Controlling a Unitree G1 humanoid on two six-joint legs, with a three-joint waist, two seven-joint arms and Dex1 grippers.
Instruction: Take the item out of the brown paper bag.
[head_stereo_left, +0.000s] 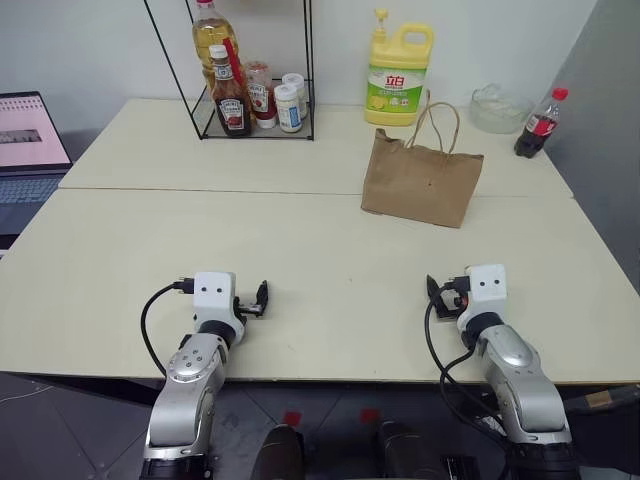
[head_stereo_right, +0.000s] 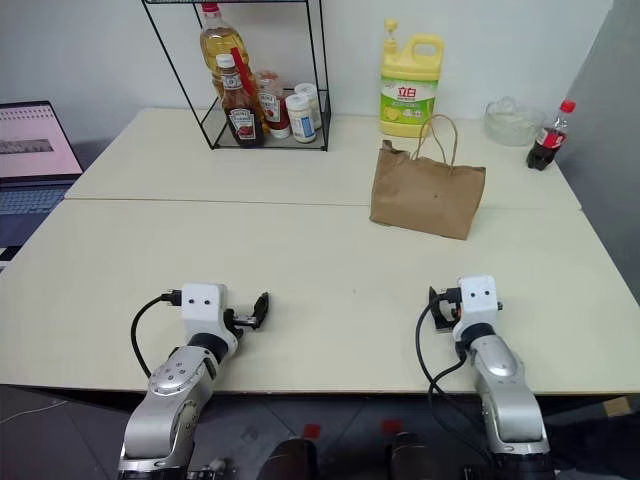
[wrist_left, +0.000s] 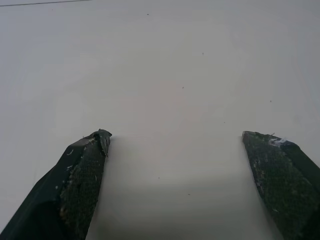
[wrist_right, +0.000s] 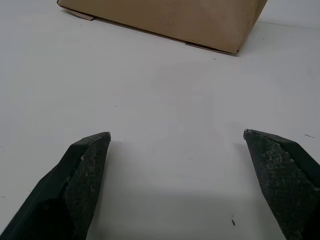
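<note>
Next, my right gripper grabs the brown paper bag (head_stereo_left: 420, 180) (wrist_right: 165, 20) by its cord handles, to get at the item hidden inside.
The brown paper bag (head_stereo_left: 420, 180) stands upright on the pale table (head_stereo_left: 300, 250), right of centre toward the back, with its cord handles sticking up. The item is hidden from sight. My left gripper (wrist_left: 175, 137) hovers low over bare tabletop near the front left edge, open with nothing between its fingers. My right gripper (wrist_right: 177, 135) is open and empty too, near the front right edge. It points at the bag's lower edge (wrist_right: 165, 17), well short of it.
A black wire rack (head_stereo_left: 250, 95) with sauce bottles stands at the back left. A yellow detergent jug (head_stereo_left: 398, 75) is just behind the bag. A glass bowl (head_stereo_left: 497, 108) and a cola bottle (head_stereo_left: 538, 125) are at the back right. A laptop (head_stereo_left: 30, 150) sits off the far left.
</note>
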